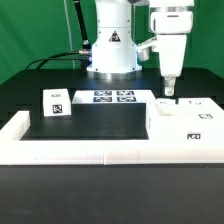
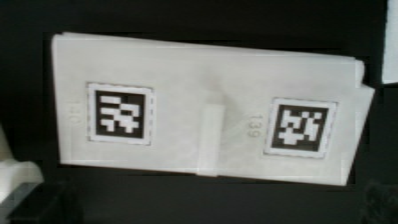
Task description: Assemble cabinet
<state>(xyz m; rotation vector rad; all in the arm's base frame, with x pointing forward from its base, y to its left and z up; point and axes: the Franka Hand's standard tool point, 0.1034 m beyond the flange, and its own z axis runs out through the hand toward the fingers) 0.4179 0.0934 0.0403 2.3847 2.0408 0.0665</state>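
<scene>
My gripper is still high above the raised ridge [image 2: 210,138] of the white panel, so it is too early to close. It lowers first, as closing now would miss.
My gripper [image 1: 168,90] hangs above the far edge of a large white cabinet part [image 1: 186,116], which lies flat at the exterior view's right. The gripper looks open and holds nothing. The wrist view looks straight down on a smaller part behind this one: a white panel with two black-and-white tags and a raised ridge between them. The fingers show against the dark mat there, at the bottom corners. A small white tagged cabinet block [image 1: 55,103] stands at the exterior view's left.
A low white rail [image 1: 100,152] frames the black mat [image 1: 90,122]. The marker board [image 1: 112,97] lies in front of the robot base [image 1: 111,55]. A white edge of another piece [image 2: 11,176] shows at the wrist view's border.
</scene>
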